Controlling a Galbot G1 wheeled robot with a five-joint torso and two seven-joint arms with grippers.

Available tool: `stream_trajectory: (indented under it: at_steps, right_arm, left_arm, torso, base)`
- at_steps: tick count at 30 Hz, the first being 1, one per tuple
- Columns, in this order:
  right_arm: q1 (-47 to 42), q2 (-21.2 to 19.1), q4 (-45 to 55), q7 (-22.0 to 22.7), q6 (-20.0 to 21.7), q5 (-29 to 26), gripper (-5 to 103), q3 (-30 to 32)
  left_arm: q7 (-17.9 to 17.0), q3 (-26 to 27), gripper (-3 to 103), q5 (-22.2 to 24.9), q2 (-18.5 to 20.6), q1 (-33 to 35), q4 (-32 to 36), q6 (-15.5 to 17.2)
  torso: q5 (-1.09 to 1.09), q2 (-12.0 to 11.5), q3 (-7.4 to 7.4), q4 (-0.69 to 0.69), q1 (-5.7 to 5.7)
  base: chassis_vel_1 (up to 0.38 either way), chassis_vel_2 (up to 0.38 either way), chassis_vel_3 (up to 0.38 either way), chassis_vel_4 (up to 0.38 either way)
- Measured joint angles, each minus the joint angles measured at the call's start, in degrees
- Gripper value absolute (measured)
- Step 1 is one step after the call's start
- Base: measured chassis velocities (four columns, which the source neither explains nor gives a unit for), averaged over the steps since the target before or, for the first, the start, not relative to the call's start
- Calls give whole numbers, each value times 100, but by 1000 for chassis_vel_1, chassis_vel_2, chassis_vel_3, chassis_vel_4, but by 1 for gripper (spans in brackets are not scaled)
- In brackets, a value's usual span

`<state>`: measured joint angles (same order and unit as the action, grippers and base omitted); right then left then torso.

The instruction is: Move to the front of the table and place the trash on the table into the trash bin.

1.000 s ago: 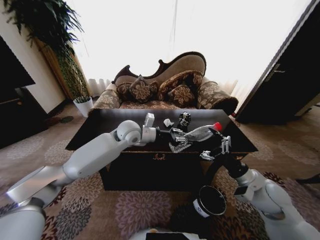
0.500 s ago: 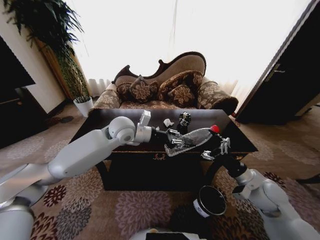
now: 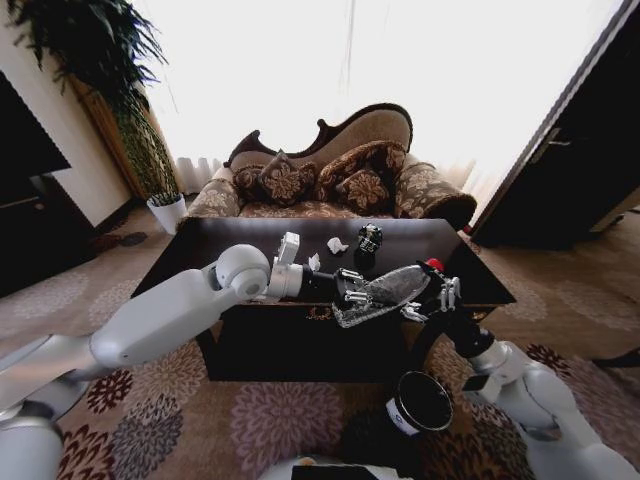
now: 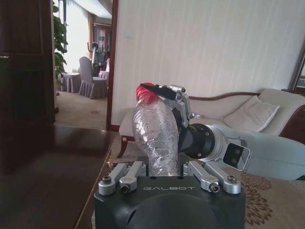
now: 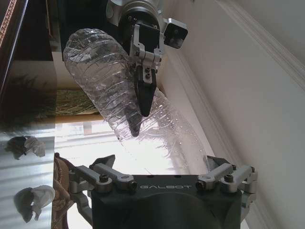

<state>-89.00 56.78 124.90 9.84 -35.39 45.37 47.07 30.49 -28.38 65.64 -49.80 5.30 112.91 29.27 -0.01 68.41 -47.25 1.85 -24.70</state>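
Note:
My right gripper grabs the clear plastic bottle by its cap end next, to drop the trash into the dark trash bin (image 3: 420,402).
The clear plastic bottle (image 3: 388,288) with its red cap (image 3: 433,265) hangs over the front edge of the dark glossy table (image 3: 230,245). My left gripper (image 3: 350,292) is shut on the bottle's base end (image 4: 157,143). My right gripper (image 3: 434,298) stands open, its fingers either side of the cap end (image 4: 145,93), and the bottle's body (image 5: 143,124) runs between them. Two white paper balls (image 3: 337,245) (image 3: 313,262) and a black-and-silver lump (image 3: 370,237) lie on the tabletop behind. The dark trash bin (image 3: 420,402) stands on the carpet below my right arm.
A patterned sofa (image 3: 330,170) stands behind the table, with a white plant pot (image 3: 167,211) and a tall plant at the back left. A dark cabinet is at the left and a dark door at the right. Flowered carpet lies around the table.
My left gripper has brought the bottle nearer the table's front edge, closer to the right gripper. The right arm has barely moved.

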Motion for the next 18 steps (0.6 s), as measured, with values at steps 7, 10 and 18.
stream_trajectory:
  at_steps: [7, 10, 18]
  right_arm:
    - [-5, 27, 3, -47, -7, -26, 101, -94]
    - [-15, 39, -1, -79, -39, -40, 91, -107]
    - [-16, 98, -13, -119, -75, -48, 64, -173]
  left_arm:
    - [0, -6, 28, -10, -85, -33, -86, 3]
    - [-2, -1, 28, -35, -88, -24, -114, 4]
    - [4, 6, 28, -57, -100, -17, -147, 5]
  torso:
    - [1, 0, 0, 0, 0]
    - [0, 0, 0, 0, 0]
    - [0, 0, 0, 0, 0]
  base:
    - [0, 0, 0, 0]
    - [0, 0, 0, 0]
    - [0, 0, 0, 0]
